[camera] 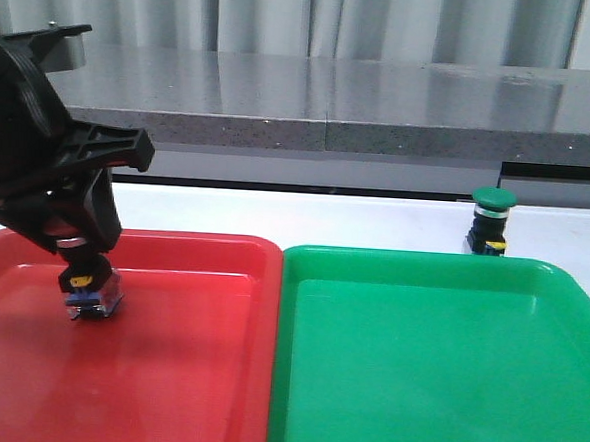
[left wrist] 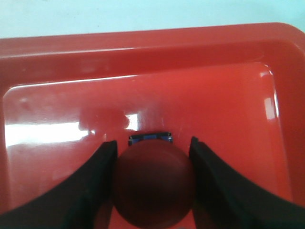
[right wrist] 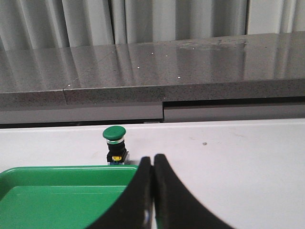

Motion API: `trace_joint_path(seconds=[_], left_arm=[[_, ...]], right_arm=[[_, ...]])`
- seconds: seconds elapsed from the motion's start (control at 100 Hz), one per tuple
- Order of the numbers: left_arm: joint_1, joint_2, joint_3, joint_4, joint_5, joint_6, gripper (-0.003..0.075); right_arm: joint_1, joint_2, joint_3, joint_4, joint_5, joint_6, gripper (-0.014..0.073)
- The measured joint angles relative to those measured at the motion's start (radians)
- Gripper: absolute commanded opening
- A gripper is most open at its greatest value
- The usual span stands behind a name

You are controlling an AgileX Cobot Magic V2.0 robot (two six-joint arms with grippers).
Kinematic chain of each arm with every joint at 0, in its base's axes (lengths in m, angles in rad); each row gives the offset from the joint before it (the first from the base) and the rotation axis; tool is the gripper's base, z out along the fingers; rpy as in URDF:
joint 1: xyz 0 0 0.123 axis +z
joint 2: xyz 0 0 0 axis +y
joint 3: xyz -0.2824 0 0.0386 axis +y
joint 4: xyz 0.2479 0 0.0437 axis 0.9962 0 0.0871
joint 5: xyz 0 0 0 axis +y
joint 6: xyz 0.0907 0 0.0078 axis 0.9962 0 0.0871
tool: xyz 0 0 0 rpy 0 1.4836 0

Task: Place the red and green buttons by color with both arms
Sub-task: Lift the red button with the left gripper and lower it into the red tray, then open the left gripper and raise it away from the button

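Observation:
My left gripper should open: the red button (camera: 90,291) has its bluish base at the red tray's bottom, so the button would stand.
My left gripper (camera: 78,248) is shut on the red button (camera: 90,291) and holds it upright, low over the left part of the red tray (camera: 176,364). In the left wrist view the dark-red cap (left wrist: 153,183) fills the gap between the black fingers (left wrist: 95,186); I cannot tell whether its bluish base touches the tray floor. The green button (camera: 492,219) stands upright on the white table just behind the far rim of the green tray (camera: 416,379). My right gripper (right wrist: 153,158) is shut and empty, short of the green button (right wrist: 114,143) and to its right; the front view does not show it.
The red and green trays lie side by side, touching, across the front of the white table (camera: 375,221). A grey stone ledge (camera: 362,105) runs along the back, with curtains behind it. In the right wrist view the green tray's corner (right wrist: 62,191) lies beside the fingers.

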Motion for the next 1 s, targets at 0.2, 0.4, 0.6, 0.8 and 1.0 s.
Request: trace_joint_path(seconds=[0.2, 0.4, 0.6, 0.8, 1.0], left_arm=[[0.000, 0.000, 0.000, -0.005, 0.000, 0.000, 0.0353], [0.000, 0.000, 0.000, -0.009, 0.000, 0.000, 0.0559], [0.000, 0.000, 0.000, -0.013, 0.000, 0.000, 0.0558], [0.000, -0.005, 0.000, -0.013, 0.000, 0.000, 0.0558], [0.000, -0.085, 0.000, 0.009, -0.030, 0.000, 0.0557]], right_arm=[[0.000, 0.000, 0.000, 0.000, 0.000, 0.000, -0.0067], [0.000, 0.000, 0.000, 0.000, 0.000, 0.000, -0.0067], [0.000, 0.000, 0.000, 0.000, 0.000, 0.000, -0.0067], [0.000, 0.000, 0.000, 0.000, 0.000, 0.000, -0.0067], [0.000, 0.000, 0.000, 0.000, 0.000, 0.000, -0.0067]])
